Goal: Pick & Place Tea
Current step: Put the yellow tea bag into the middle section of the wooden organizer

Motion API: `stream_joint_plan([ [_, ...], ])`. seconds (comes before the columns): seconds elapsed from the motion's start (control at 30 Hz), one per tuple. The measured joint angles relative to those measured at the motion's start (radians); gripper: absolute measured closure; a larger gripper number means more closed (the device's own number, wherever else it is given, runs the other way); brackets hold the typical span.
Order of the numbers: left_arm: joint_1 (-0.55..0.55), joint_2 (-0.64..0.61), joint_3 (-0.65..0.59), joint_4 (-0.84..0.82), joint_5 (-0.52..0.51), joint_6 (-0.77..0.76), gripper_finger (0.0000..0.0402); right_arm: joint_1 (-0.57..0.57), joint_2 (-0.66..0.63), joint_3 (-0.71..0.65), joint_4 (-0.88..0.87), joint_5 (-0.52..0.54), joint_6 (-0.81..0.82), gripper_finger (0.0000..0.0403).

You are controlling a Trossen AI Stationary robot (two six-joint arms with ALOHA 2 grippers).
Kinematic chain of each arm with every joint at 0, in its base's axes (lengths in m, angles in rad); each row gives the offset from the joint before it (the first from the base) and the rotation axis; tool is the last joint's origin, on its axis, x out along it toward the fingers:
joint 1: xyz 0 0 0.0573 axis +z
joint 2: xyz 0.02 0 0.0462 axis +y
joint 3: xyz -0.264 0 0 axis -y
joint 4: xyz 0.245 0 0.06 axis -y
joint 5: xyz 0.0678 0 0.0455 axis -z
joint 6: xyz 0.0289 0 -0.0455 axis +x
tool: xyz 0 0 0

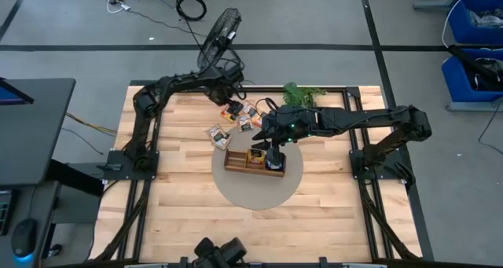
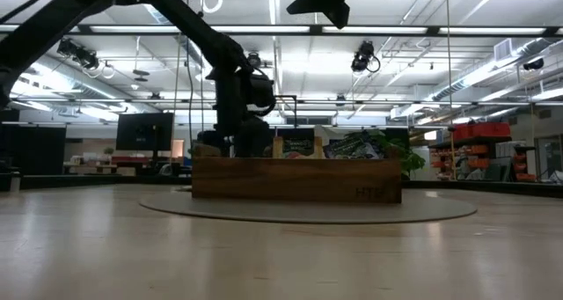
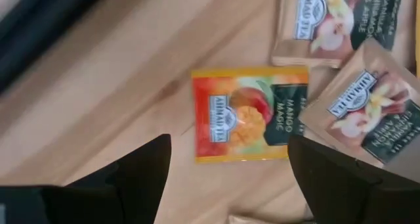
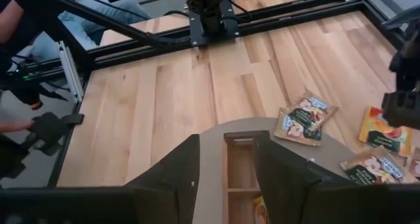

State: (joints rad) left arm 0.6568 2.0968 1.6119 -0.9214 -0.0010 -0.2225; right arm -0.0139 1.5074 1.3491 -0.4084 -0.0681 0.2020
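The mango packet needs to go in the brown wooden tray, so my left gripper should next grab it by the mango packet's yellow edge (image 3: 243,159).
Several tea packets (image 1: 242,117) lie flat on the wood near the table's far edge. My left gripper (image 1: 229,109) hovers open above them. In its wrist view its fingers stand on either side of an orange mango packet (image 3: 249,112) without touching it, with brown vanilla packets (image 3: 367,112) beside it. The brown wooden tray (image 1: 240,159) sits on a round grey mat (image 1: 255,191). A few packets stand in the tray (image 2: 299,146). My right gripper (image 1: 272,156) hangs open above the tray's right end (image 4: 230,165), holding nothing.
Two brown packets lie overlapping left of the tray, and others show in the right wrist view (image 4: 302,119). A green plant (image 1: 299,95) stands at the far edge. Bare wood (image 1: 189,213) stretches toward the near edge. A black frame (image 1: 141,142) borders the table.
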Motion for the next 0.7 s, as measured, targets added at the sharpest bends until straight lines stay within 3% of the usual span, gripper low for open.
stream_joint_plan([
  [0.13,0.004,0.032,0.0,-0.002,0.064,0.0,0.0094,-0.002,0.0,0.0,0.003,0.0,0.0,0.0254],
  [0.5,-0.001,0.109,0.005,-0.041,0.084,0.039,0.0097,-0.002,0.0,0.0,0.003,0.024,0.0,0.0254],
  [0.7,-0.004,0.111,0.003,-0.038,0.073,0.052,0.0147,-0.002,0.0,0.0,0.003,0.027,0.0,0.0254],
])
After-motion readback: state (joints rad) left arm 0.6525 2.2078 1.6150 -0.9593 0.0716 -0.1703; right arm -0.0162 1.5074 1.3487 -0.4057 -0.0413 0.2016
